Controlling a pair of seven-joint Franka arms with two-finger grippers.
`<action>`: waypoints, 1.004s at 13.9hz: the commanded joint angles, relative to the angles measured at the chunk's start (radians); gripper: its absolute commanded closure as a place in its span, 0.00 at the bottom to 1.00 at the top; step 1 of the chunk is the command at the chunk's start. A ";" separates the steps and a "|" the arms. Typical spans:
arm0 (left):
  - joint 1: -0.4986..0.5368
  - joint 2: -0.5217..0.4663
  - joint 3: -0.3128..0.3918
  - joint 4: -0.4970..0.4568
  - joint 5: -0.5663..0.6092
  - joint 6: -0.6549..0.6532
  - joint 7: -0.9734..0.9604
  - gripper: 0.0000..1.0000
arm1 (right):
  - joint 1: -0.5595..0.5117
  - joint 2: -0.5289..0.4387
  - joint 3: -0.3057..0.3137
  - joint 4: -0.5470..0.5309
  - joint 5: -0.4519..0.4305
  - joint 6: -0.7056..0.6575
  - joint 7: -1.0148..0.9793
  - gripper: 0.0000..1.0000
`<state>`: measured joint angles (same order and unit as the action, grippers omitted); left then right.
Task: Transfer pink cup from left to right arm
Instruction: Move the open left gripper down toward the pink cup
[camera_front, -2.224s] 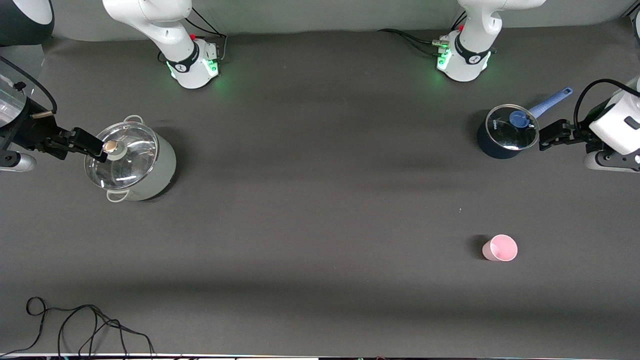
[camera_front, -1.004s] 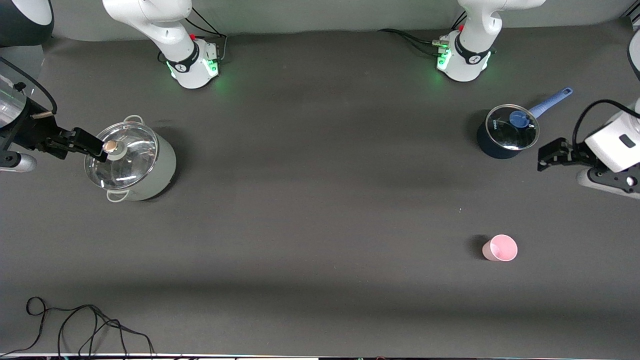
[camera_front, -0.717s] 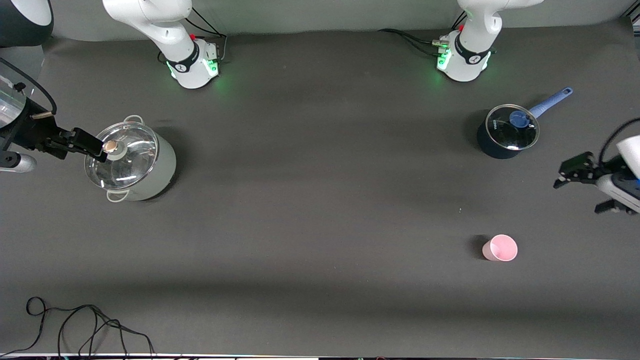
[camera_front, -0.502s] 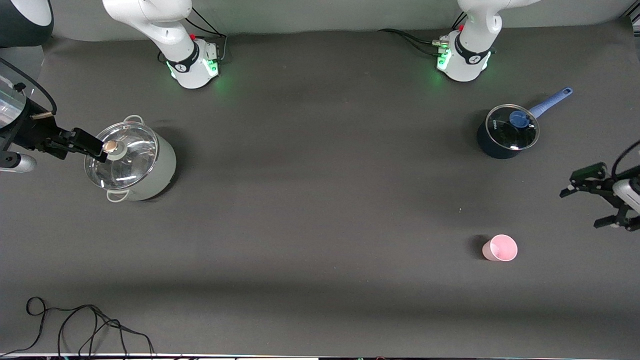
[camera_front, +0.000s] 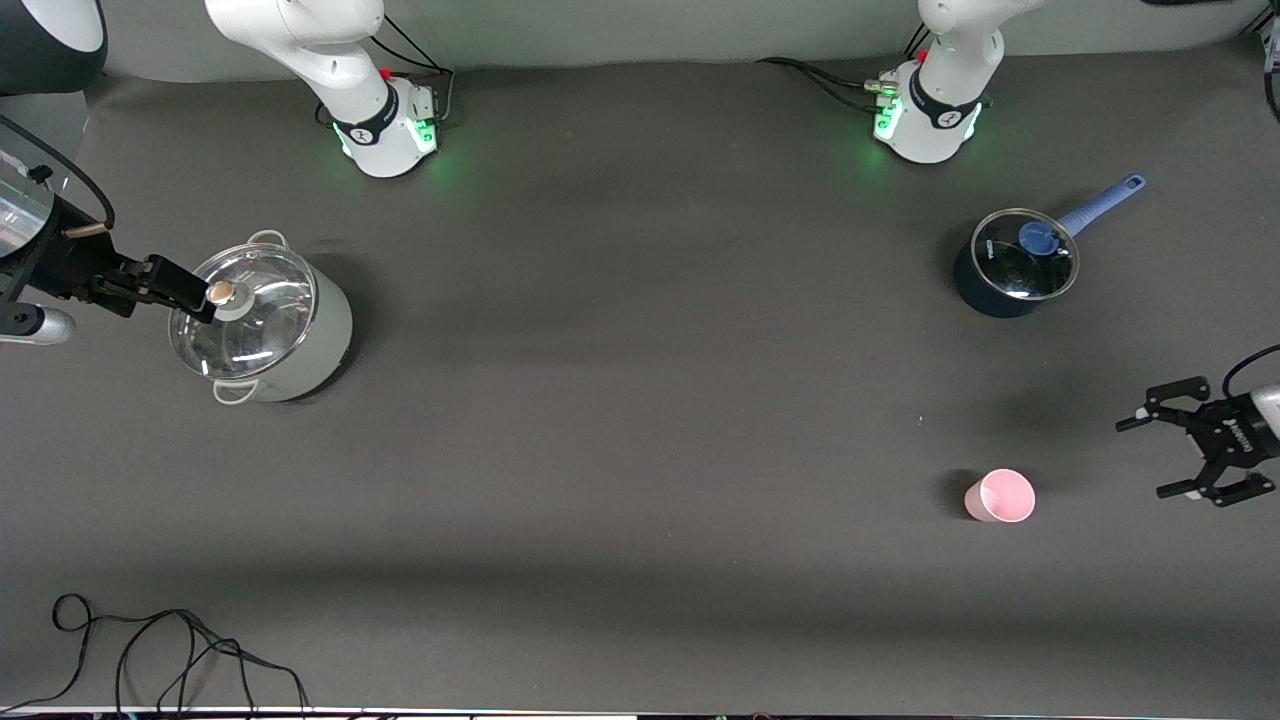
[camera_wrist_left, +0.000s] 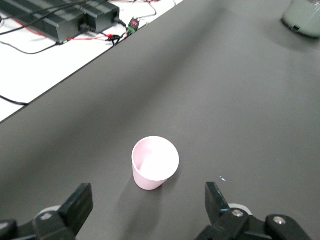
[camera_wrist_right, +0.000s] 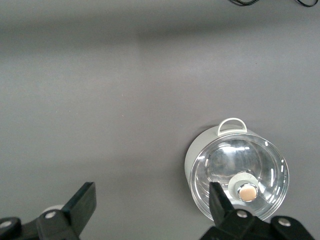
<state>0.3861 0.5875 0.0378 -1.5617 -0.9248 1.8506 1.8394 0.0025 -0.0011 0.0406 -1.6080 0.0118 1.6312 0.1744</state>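
The pink cup's rim (camera_wrist_left: 155, 137) should stay free for my right gripper. My left gripper will grab the cup by its outer side (camera_wrist_left: 143, 179) next.
The pink cup (camera_front: 1000, 496) stands upright and alone on the dark mat, toward the left arm's end of the table. My left gripper (camera_front: 1145, 458) hangs low over the mat beside it, on the side toward that end, open and pointing at it. In the left wrist view the pink cup (camera_wrist_left: 155, 164) sits just ahead of the left gripper (camera_wrist_left: 148, 201), apart from both fingers. At the other end my right gripper (camera_front: 180, 288) waits open over the rim of the lidded grey pot (camera_front: 265, 325); the right wrist view shows the right gripper (camera_wrist_right: 150, 200) holding nothing.
A dark blue saucepan (camera_front: 1015, 265) with a glass lid and blue handle stands farther from the front camera than the cup. The grey pot (camera_wrist_right: 240, 175) has a glass lid with a knob. A black cable (camera_front: 150, 650) lies by the table's near edge.
My left gripper has swung away from the blue saucepan, turned and come down beside the pink cup, still open. The cup and the right arm have not moved.
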 joint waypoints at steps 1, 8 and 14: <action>0.049 0.098 -0.013 0.029 -0.119 -0.037 0.177 0.00 | 0.001 0.006 0.002 0.020 -0.006 -0.017 -0.001 0.00; 0.051 0.222 -0.013 -0.001 -0.226 -0.044 0.424 0.00 | 0.001 0.006 0.004 0.020 -0.006 -0.025 -0.003 0.00; 0.034 0.311 -0.018 -0.075 -0.469 -0.036 0.719 0.01 | 0.001 0.006 0.004 0.022 -0.006 -0.025 -0.006 0.00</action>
<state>0.4290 0.8882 0.0229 -1.6106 -1.3229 1.8183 2.4754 0.0026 -0.0009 0.0423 -1.6080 0.0118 1.6257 0.1744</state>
